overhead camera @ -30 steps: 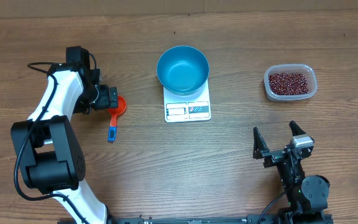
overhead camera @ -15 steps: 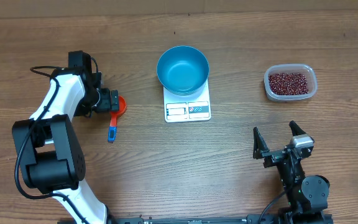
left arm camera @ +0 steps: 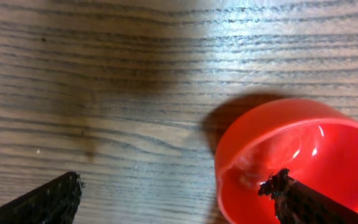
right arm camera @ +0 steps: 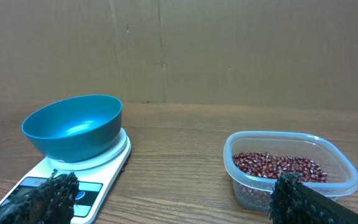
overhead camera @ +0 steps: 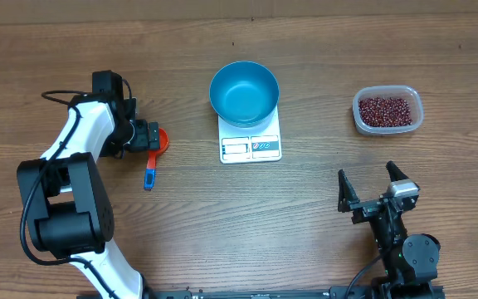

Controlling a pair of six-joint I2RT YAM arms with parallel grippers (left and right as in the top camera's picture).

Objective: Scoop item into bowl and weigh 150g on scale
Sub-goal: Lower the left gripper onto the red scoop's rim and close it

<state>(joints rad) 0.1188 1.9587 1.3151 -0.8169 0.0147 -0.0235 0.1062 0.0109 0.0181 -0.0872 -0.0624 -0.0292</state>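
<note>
I will grab the scoop with my left gripper by its red cup's side (left arm camera: 222,179), so the blue handle stays free to hand over to my right gripper.
The blue bowl (overhead camera: 244,91) (right arm camera: 73,127) stands empty on the white scale (overhead camera: 251,146) (right arm camera: 98,171). The item, dark red beans (overhead camera: 384,110) (right arm camera: 278,165), fills a clear plastic tub (overhead camera: 417,116) (right arm camera: 247,186) at the right. A scoop lies at the left, with a red cup (overhead camera: 161,141) (left arm camera: 303,149) and a blue handle (overhead camera: 149,173). My left gripper (overhead camera: 149,134) (left arm camera: 176,186) is open right at the cup: one fingertip (left arm camera: 281,186) hangs over the cup's inside, the other over bare table, with the cup's wall between them. My right gripper (overhead camera: 376,189) (right arm camera: 176,193) is open near the front edge, holding nothing.
The wooden table (overhead camera: 222,216) runs between the scale and the tub. A cardboard wall (right arm camera: 229,50) closes off the back of the table. The left arm's white links (overhead camera: 81,133) reach from the front left corner towards the scoop.
The left gripper has dropped slightly over the red cup of the scoop, and is still moving slowly. The right arm, bowl and tub have not moved.
</note>
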